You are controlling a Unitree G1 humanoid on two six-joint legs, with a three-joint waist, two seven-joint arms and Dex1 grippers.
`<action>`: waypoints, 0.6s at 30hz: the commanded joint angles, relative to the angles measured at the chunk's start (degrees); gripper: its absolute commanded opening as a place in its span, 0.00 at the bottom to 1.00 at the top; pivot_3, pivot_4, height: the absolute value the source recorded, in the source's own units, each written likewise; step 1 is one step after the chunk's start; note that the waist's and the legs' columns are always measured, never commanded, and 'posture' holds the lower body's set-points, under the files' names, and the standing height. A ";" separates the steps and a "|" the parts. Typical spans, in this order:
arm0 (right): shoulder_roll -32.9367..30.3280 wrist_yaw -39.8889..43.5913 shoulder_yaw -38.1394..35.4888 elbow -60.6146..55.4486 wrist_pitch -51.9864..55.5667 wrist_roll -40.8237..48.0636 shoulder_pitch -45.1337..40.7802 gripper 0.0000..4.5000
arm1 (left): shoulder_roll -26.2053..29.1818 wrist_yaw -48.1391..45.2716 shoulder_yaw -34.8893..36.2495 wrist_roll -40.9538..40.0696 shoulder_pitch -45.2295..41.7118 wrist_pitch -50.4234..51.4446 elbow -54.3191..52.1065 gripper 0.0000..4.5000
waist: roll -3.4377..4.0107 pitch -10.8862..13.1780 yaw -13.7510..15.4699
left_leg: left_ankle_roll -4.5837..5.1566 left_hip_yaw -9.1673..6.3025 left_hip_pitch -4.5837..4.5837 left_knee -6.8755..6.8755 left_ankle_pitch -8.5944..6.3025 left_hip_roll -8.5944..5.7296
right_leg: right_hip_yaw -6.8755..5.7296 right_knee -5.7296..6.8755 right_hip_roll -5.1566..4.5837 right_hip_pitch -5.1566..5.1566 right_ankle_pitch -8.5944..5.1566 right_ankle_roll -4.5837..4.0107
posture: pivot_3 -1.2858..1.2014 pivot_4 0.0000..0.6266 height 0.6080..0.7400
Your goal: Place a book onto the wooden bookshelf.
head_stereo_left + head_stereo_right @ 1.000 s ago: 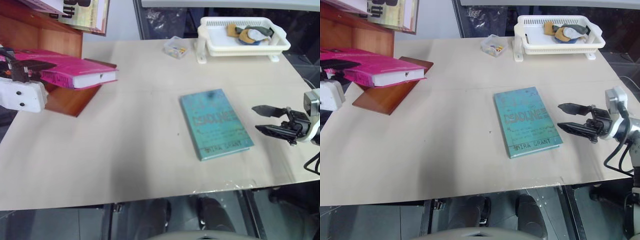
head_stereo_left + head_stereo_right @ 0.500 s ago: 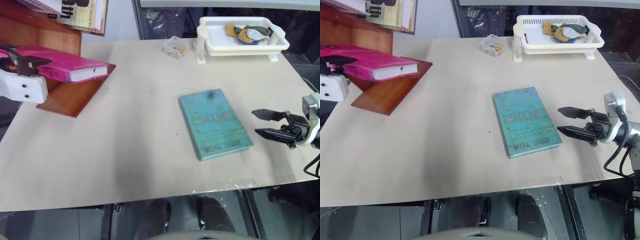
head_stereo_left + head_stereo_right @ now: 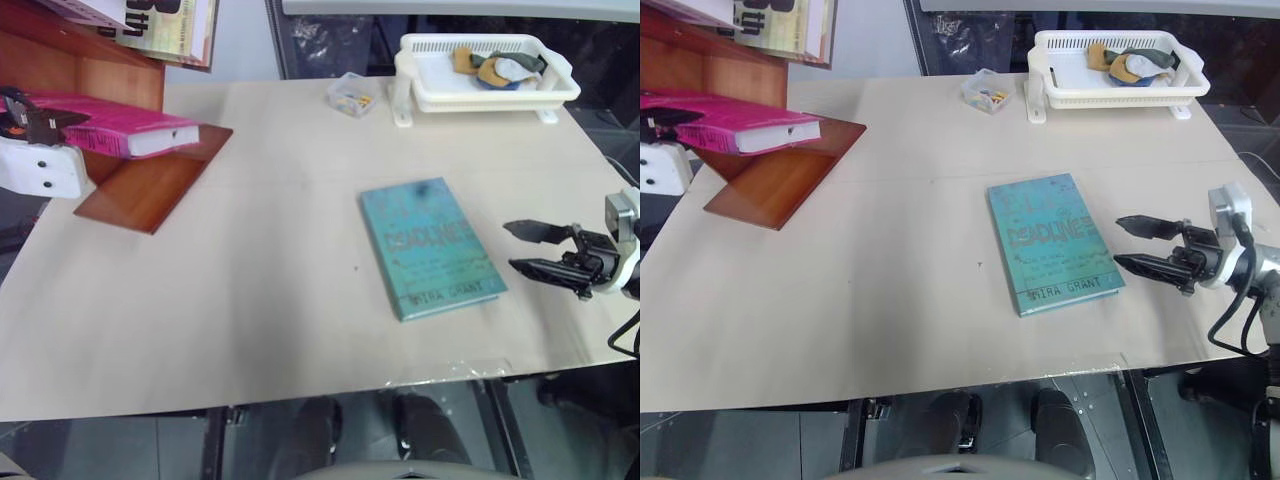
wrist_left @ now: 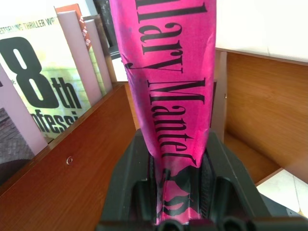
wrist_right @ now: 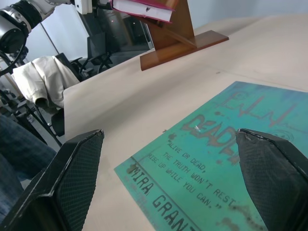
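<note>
My left gripper opens next, since the pink book's (image 3: pixel 130 133) lower edge sits over the lower board (image 3: pixel 155 190), so the book would stay in the bookshelf.
My left gripper (image 3: pixel 30 118) is shut on the spine end of the bright pink book (image 3: pixel 130 133), holding it roughly level above the slanted lower board of the wooden bookshelf (image 3: pixel 140 190) at the table's far left. In the left wrist view the book (image 4: pixel 168 72) runs forward between my fingers (image 4: pixel 130 178) into a compartment walled by reddish-brown boards. Whether the book touches a board I cannot tell. My right gripper (image 3: pixel 535 248) hovers open at the table's right edge, pointing left toward a teal-blue book (image 3: pixel 432 248), with nothing between its fingers.
Pale books with large black lettering (image 3: pixel 165 25) lean on the shelf's upper board. A white basket tray (image 3: pixel 485 70) holding cloth items stands at the back right, with a small clear box (image 3: pixel 351 94) beside it. A jacket (image 5: pixel 36 79) hangs beyond the table.
My left gripper has drawn the pink book leftward and deeper over the shelf's lower board, so less of it overhangs the table. The right gripper has stayed in place.
</note>
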 commanded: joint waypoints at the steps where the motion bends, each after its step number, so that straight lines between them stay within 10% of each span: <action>1: -0.34 -0.02 -2.17 -2.35 -0.78 1.04 0.31 1.00 | 0.68 2.22 0.16 0.69 -2.49 0.16 1.07 0.20 | 0.00 0.00 -0.01 | 0.00 0.00 0.00 0.00 0.00 0.00 | 0.00 0.00 0.00 0.00 0.00 0.00 | 0.52 0.24 1.00; 10: -0.47 -0.74 -2.62 -3.32 -0.64 1.32 1.34 1.00 | 0.45 4.31 -1.82 2.24 -3.98 0.42 3.59 0.20 | -0.01 0.00 -0.04 | 0.00 0.00 0.00 0.03 0.00 0.00 | 0.01 0.04 0.01 0.00 0.00 0.00 | 0.52 0.24 1.00; 18: -0.51 -0.95 -2.78 -3.48 -0.55 1.36 1.64 1.00 | 0.89 6.04 -2.38 3.08 -3.83 0.95 4.13 0.90 | -0.01 0.00 -0.03 | 0.00 0.01 0.01 0.10 0.00 0.00 | 0.01 0.11 0.01 0.00 0.00 0.00 | 0.52 0.24 1.00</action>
